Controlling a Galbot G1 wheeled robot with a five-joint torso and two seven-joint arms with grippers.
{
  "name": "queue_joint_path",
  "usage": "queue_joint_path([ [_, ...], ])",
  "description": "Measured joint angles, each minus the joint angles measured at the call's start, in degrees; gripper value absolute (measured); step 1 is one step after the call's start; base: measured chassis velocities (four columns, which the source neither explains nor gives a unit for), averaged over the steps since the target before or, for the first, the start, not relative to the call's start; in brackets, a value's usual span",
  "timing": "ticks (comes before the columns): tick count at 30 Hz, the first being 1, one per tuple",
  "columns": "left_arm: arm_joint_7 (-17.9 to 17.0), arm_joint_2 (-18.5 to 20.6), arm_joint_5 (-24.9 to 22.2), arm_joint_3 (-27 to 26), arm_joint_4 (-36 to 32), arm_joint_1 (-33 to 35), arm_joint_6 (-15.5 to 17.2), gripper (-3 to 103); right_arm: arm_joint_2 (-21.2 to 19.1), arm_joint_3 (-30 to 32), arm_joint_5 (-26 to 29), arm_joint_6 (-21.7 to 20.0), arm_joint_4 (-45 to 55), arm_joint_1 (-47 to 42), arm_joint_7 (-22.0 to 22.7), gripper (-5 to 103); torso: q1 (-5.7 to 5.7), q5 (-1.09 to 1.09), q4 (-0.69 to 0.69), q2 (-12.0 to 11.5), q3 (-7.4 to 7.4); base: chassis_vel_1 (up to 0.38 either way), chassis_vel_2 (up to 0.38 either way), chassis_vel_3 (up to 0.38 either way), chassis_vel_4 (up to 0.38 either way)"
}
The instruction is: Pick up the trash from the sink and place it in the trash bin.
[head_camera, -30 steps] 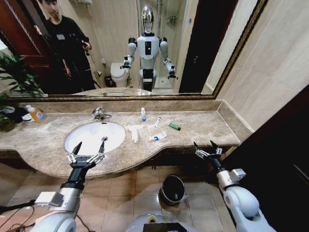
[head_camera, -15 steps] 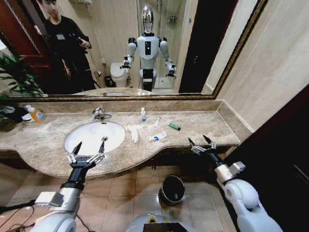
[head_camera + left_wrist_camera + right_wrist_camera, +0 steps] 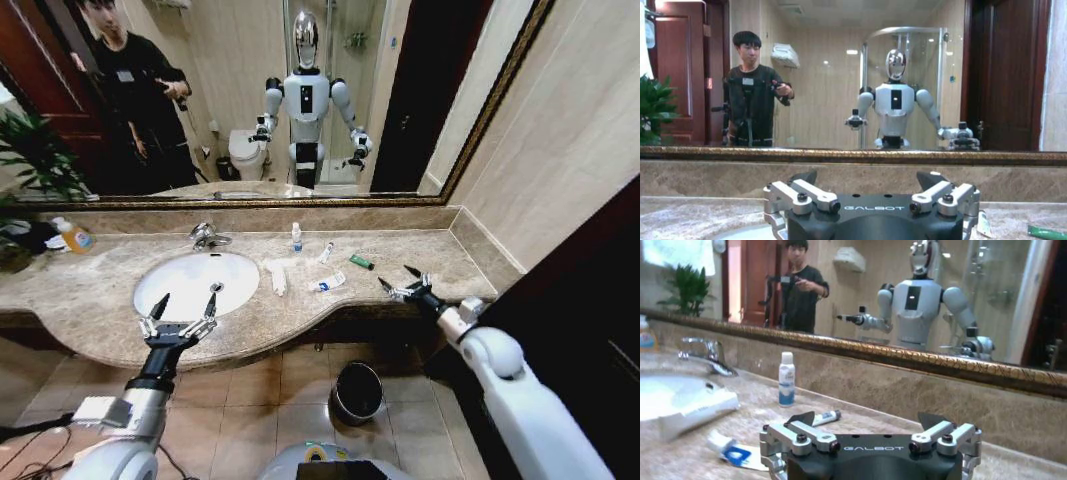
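My right gripper grabs the small green tube by its end with the cap (image 3: 371, 266) next, to get the trash into the black bin (image 3: 358, 392).
The white oval sink (image 3: 190, 285) is set in the beige counter. The trash lies on the counter right of the basin: a long crumpled tissue (image 3: 277, 275), a white-and-blue packet (image 3: 328, 283), a green tube (image 3: 361, 262) and a small white tube (image 3: 327, 252). My right gripper (image 3: 397, 277) hovers open just right of the packet, nothing between its fingers. In the right wrist view (image 3: 865, 419) the packet (image 3: 730, 450), tissue (image 3: 693, 410) and white tube (image 3: 827, 416) lie ahead of it. My left gripper (image 3: 187, 300) waits open at the basin's front rim. The black trash bin (image 3: 358, 392) stands on the floor below.
A white bottle with a blue label (image 3: 297, 238) stands upright behind the trash, and the chrome faucet (image 3: 207, 236) is behind the basin. An orange soap bottle (image 3: 73, 235) sits far left by a plant. The mirror and wall close off the back.
My right arm has risen from beside the counter's front edge and swung left, over the counter toward the packet. The left arm has stayed still.
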Motion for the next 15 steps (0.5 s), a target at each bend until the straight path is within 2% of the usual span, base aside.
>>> queue_joint_path([
  [1, 0.0, 0.0, 0.0, 0.0, 0.0, 0.0, 0.0, 100, 0.0, 0.0, 0.0, 0.0, 0.0, 0.0, 0.0, 100, 0.00, 0.00, 0.00, 0.0, 0.00, 0.000, 0.000, 0.000, 0.000],
  [4, 0.0, 0.0, 0.0, 0.0, 0.0, 0.0, 0.0, 100, -3.6, -5.3, 1.2, 1.1, -5.3, 6.2, -1.8, 100, 0.00, 0.00, -0.01, 0.0, 0.00, 0.000, 0.000, 0.000, 0.000],
  [6, 0.0, 0.0, 0.0, 0.0, 0.0, 0.0, 0.0, 100, -4.0, -6.3, 1.5, 0.9, -6.0, 7.2, -1.8, 100, 0.00, 0.01, -0.01, 0.0, 0.00, 0.000, 0.000, 0.000, 0.000],
  [9, 0.0, 0.0, 0.0, 0.0, 0.0, 0.0, 0.0, 100, -6.0, -14.3, 4.8, -4.3, -9.7, 15.2, -1.3, 100, 0.00, -0.01, 0.00, 0.0, 0.00, 0.000, 0.000, 0.000, 0.000],
  [13, 0.0, 0.0, 0.0, 0.0, 0.0, 0.0, 0.0, 100, -6.2, -17.6, 6.2, -7.0, -11.5, 18.9, -1.3, 100, 0.00, 0.00, 0.00, 0.0, 0.00, 0.000, 0.000, 0.000, 0.000],
  [14, 0.0, 0.0, 0.0, 0.0, 0.0, 0.0, 0.0, 100, -6.1, -21.6, 7.9, -9.0, -13.8, 23.3, -1.3, 100, 0.00, 0.00, 0.00, 0.0, 0.00, 0.000, 0.000, 0.000, 0.000],
  [15, 0.0, 0.0, 0.0, 0.0, 0.0, 0.0, 0.0, 100, -5.9, -23.0, 8.1, -10.5, -14.5, 25.0, -1.3, 100, 0.00, 0.00, 0.00, 0.0, 0.00, 0.000, 0.000, 0.000, 0.000],
])
